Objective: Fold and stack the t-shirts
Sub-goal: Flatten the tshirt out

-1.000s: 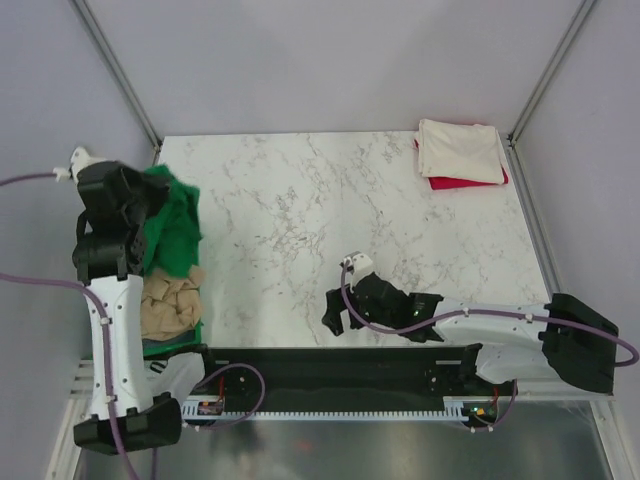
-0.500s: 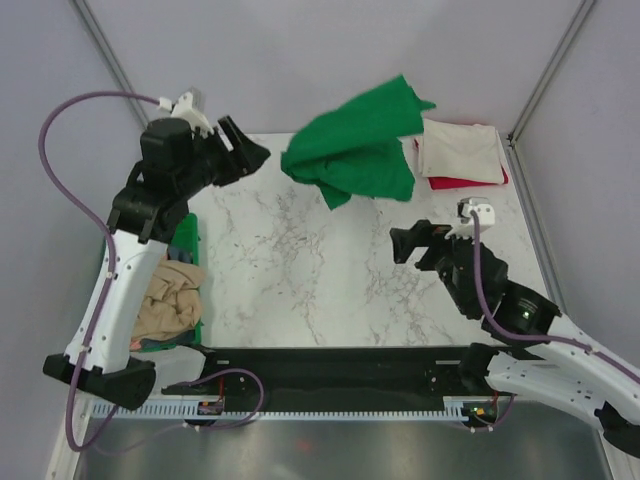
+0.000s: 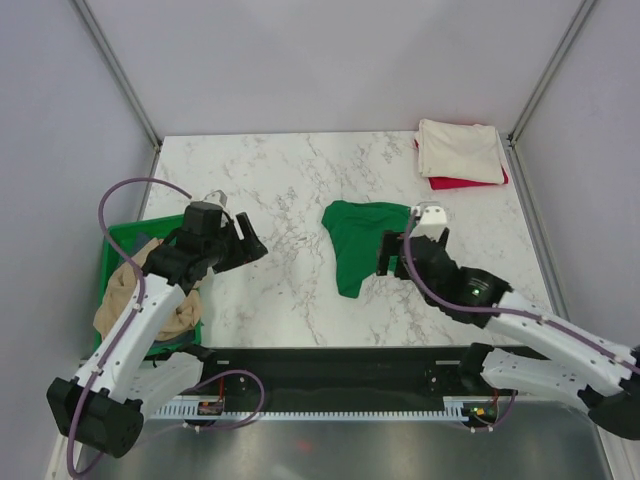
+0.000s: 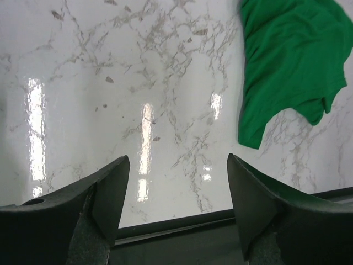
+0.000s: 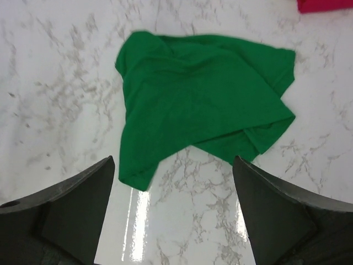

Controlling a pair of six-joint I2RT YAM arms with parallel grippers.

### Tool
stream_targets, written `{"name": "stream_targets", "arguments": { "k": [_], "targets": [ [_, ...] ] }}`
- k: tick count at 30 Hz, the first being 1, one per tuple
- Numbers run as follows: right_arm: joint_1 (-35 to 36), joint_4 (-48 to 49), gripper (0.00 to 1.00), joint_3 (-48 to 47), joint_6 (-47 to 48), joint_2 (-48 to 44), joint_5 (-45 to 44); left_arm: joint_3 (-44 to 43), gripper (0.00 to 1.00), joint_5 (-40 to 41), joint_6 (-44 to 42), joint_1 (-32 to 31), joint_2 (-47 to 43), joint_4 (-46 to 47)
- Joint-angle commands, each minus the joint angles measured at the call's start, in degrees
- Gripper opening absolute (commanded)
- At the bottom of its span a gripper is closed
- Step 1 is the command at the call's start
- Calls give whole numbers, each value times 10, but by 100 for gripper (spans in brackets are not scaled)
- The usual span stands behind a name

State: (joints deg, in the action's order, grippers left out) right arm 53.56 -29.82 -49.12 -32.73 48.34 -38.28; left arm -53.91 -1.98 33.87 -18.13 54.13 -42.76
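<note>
I need to grab the green t-shirt (image 3: pixel 362 238) next with my right gripper, by its near tip toward the black bar (image 3: pixel 350 289), to spread it open for folding.
A bright green t-shirt (image 3: pixel 362 238) lies crumpled on the marble table, right of the middle; the left wrist view has it at the upper right (image 4: pixel 287 61), and it fills the centre of the right wrist view (image 5: pixel 204 99). A folded cream-white t-shirt (image 3: pixel 460 150) rests on a red t-shirt (image 3: pixel 470 182) at the back right corner. A tan t-shirt (image 3: pixel 140 292) is bunched in the bin. My left gripper (image 3: pixel 248 240) (image 4: pixel 177 165) is open and empty, well left of the green shirt. My right gripper (image 3: pixel 388 262) (image 5: pixel 174 163) is open and empty at the shirt's near right edge.
A rigid green bin (image 3: pixel 118 240) stands at the table's left edge, under my left arm. A black rail (image 3: pixel 340 362) runs along the near edge. Metal frame posts rise at both back corners. Bare marble (image 3: pixel 280 180) lies between the bin and the green shirt.
The green t-shirt left the bin, flew through the air and now lies on the table. My left gripper opened and drew back. My right gripper swung over to the shirt.
</note>
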Motion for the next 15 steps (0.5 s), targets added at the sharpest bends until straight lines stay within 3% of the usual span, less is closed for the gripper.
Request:
{"name": "stream_targets", "arguments": {
  "k": [1,8,15],
  "targets": [
    [-27,16,94,8,-13,80,87,10,78,-25,-3,-7,3,46],
    [-55,169,75,58,-39,233,310,15,77,-15,-66,-6,-30,12],
    [-48,237,62,60,-60,348,364,26,81,28,-93,-7,-75,-23]
  ]
}}
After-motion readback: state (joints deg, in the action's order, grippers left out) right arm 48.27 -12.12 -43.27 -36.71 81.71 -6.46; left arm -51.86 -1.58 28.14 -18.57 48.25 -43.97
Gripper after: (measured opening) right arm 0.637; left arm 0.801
